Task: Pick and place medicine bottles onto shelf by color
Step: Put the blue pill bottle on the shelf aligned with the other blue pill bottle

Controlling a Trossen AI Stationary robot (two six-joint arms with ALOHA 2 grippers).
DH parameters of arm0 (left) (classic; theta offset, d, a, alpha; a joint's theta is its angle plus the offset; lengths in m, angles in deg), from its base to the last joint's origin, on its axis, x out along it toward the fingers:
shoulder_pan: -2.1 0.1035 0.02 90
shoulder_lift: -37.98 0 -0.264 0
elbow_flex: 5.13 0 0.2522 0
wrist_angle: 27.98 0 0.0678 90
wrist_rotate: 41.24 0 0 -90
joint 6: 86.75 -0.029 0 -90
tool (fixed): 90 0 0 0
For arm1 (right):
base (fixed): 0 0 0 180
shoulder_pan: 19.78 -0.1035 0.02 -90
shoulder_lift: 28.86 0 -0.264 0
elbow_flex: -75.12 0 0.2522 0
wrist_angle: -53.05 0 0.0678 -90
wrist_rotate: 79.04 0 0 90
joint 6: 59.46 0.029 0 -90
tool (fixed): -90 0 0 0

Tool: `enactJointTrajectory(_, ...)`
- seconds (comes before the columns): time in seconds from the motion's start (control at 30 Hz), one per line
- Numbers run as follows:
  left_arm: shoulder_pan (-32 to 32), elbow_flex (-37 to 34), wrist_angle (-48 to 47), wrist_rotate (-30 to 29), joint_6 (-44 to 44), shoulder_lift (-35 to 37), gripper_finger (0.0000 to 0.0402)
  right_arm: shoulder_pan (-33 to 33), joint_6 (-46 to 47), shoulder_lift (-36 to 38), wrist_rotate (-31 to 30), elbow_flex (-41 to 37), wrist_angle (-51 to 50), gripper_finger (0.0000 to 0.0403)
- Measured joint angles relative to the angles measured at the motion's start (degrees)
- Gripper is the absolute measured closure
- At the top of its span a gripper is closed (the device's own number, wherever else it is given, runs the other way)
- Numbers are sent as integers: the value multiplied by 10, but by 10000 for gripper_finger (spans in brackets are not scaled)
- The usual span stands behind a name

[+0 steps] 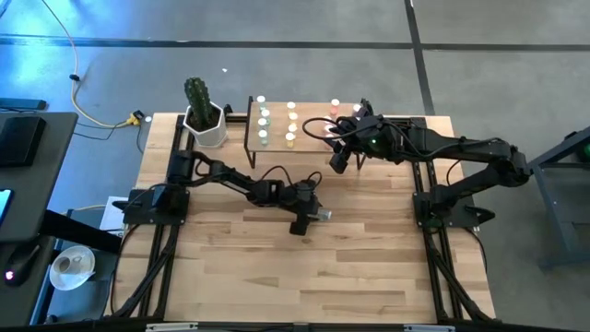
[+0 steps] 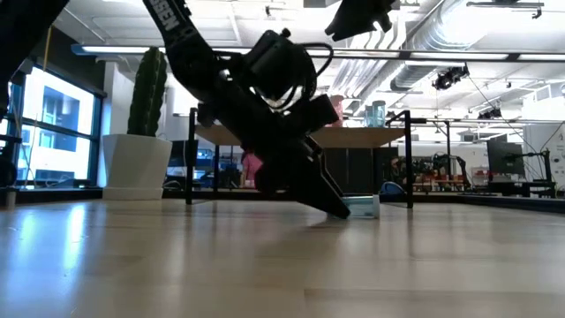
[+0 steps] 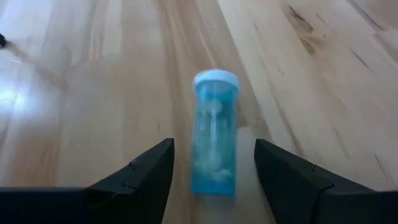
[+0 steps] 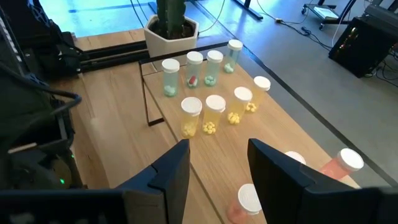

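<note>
The fingers of the robot's left gripper reach down beside the lower body of the blue bottle in the left wrist view, so the gripper would hold the bottle if it closed now and should close on it.
A pale blue medicine bottle with a white cap lies on its side on the table near the middle. My left gripper is open and slants down low over it. One finger stands on either side of the bottle's base end, with a gap showing on both sides. The light-wood shelf stands at the far edge. It carries green bottles, yellow bottles and pink bottles, all upright in rows. My right gripper hovers open high above the shelf's right part, with nothing between its fingers.
A white pot with a cactus stands at the far left, beside the shelf. Bare tabletop spreads toward the near edge. The arms' black frames run along the table's left and right sides.
</note>
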Motion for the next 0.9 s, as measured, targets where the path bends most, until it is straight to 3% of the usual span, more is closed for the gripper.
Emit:
enactJointTrajectory(0.2,3,1,12,5,0,-7,202,0,0,0,0,0,0,249)
enactJointTrajectory(0.6,8,0,12,39,19,-8,319,0,4,70,-2,0,-34,249)
enactJointTrajectory(0.77,9,-1,28,35,30,-10,310,0,51,126,3,0,-96,249)
enactJointTrajectory(0.9,10,-1,96,35,52,-10,301,0,99,164,6,0,-160,249)
